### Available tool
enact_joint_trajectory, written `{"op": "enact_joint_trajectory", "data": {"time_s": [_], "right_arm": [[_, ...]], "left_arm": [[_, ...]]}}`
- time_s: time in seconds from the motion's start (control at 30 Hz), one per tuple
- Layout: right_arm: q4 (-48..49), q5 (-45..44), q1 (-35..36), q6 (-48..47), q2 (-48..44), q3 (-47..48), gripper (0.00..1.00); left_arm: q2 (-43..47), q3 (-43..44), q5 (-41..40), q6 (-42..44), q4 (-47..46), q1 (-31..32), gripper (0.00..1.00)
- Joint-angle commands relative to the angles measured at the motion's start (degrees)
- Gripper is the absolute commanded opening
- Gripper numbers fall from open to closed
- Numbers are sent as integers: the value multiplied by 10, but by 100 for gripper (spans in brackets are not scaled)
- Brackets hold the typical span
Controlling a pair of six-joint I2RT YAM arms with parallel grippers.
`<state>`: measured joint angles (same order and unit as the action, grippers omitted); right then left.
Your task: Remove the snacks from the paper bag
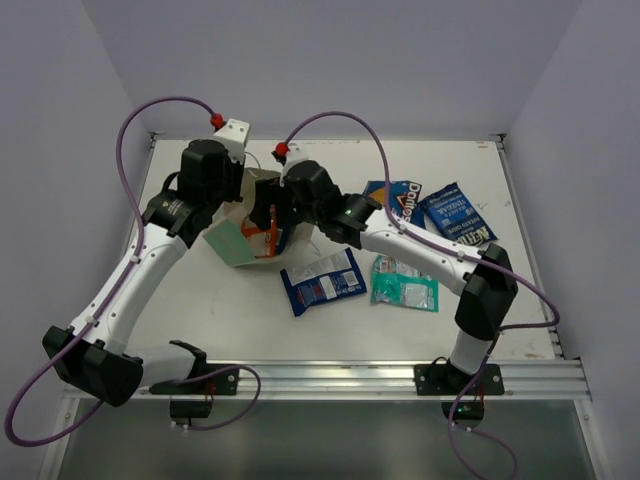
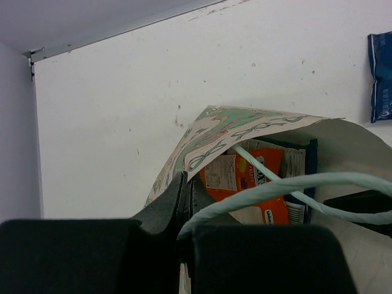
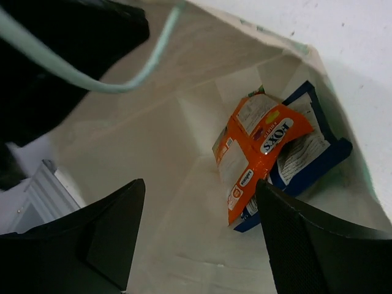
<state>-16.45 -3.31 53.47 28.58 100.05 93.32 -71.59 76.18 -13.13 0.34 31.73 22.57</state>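
Observation:
The orange snack packet should next be grabbed by its long side edge with the robot's right gripper, so that it can come out of the paper bag (image 1: 230,243).
The mint-green paper bag (image 1: 230,243) lies tipped on the table with its mouth toward the right arm. My left gripper (image 2: 187,184) is shut on the bag's patterned wall edge (image 2: 208,144) and holds the mouth open. My right gripper (image 3: 201,184) is open and empty, just inside the cream interior (image 3: 165,116). An orange packet (image 3: 254,153) lies deep in the bag on a blue-and-white packet (image 3: 309,156), ahead of my right fingers; both also show in the left wrist view (image 2: 245,177). Out on the table lie a Doritos packet (image 1: 402,199), a blue chip bag (image 1: 456,213), a blue-and-white packet (image 1: 322,281) and a teal packet (image 1: 404,284).
A pale string handle (image 2: 288,184) crosses the bag mouth close to my left gripper; it also shows in the right wrist view (image 3: 122,76). The table's raised rim runs along the back (image 1: 330,140) and right (image 1: 528,240). An aluminium rail (image 1: 330,378) lies at the near edge.

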Motion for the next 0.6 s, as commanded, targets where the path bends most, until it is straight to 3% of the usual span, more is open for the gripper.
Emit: {"op": "enact_joint_trajectory", "data": {"time_s": [0.0,0.3,0.57], "right_arm": [[57,0,5,23,15,-3,75],[80,-74,4,27,80,-29,75],[84,-73,-6,40,147,-21,75]], "left_arm": [[14,13,9,-37,-18,3,0],[22,5,18,-57,-4,3,0],[23,8,35,-61,-3,3,0]]}}
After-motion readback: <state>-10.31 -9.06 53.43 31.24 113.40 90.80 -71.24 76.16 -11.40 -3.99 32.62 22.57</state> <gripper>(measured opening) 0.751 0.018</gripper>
